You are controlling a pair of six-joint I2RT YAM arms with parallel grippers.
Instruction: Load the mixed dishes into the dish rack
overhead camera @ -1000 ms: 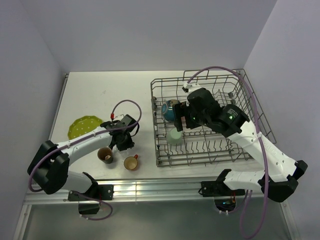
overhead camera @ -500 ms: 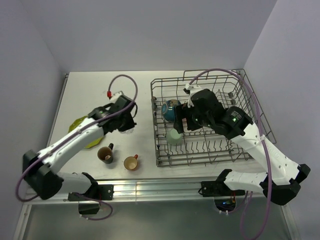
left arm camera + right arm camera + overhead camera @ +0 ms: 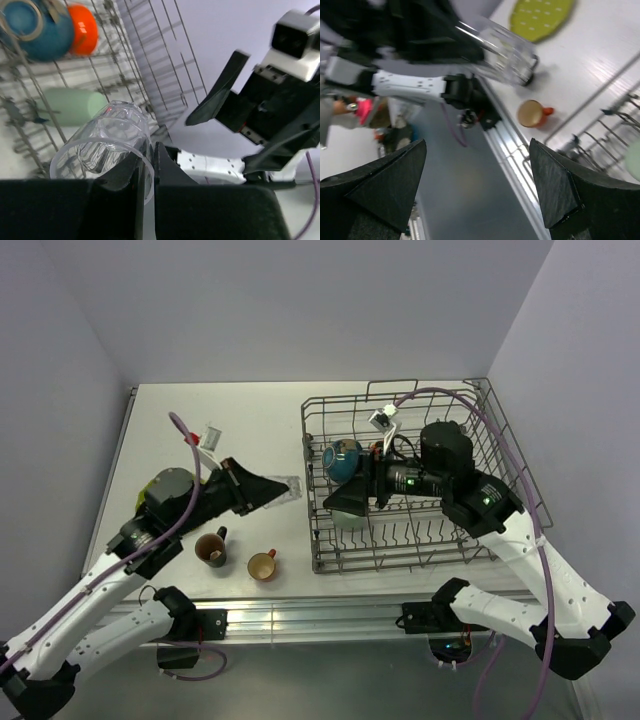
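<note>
The clear glass should go into the dish rack (image 3: 482,430), so its base end (image 3: 294,487) is the part my right gripper will grab next, which leaves the glass's rim free.
My left gripper (image 3: 268,490) is shut on the rim of the clear glass (image 3: 285,487) and holds it on its side in the air, just left of the dish rack (image 3: 482,430). In the left wrist view the rim of the glass (image 3: 107,137) sits between the fingers of this gripper (image 3: 148,149). In the rack lie the blue bowl (image 3: 343,458), the orange-red bowl (image 3: 82,27) and the pale green cup (image 3: 75,106). My right gripper (image 3: 345,498) is open and empty over the rack's left part, facing the glass (image 3: 507,55). The dark brown mug (image 3: 211,548) and the small orange cup (image 3: 262,565) stand on the table.
The yellow-green plate (image 3: 540,17) lies at the table's left, mostly hidden under my left arm in the top view. The rack's left wall of wire (image 3: 312,490) stands below the glass and the right gripper. The table's front rail (image 3: 300,615) runs below the cups.
My left arm has lifted the glass off the table beside the mug and swung it up and right toward the rack. My right gripper has turned to face left over the rack.
</note>
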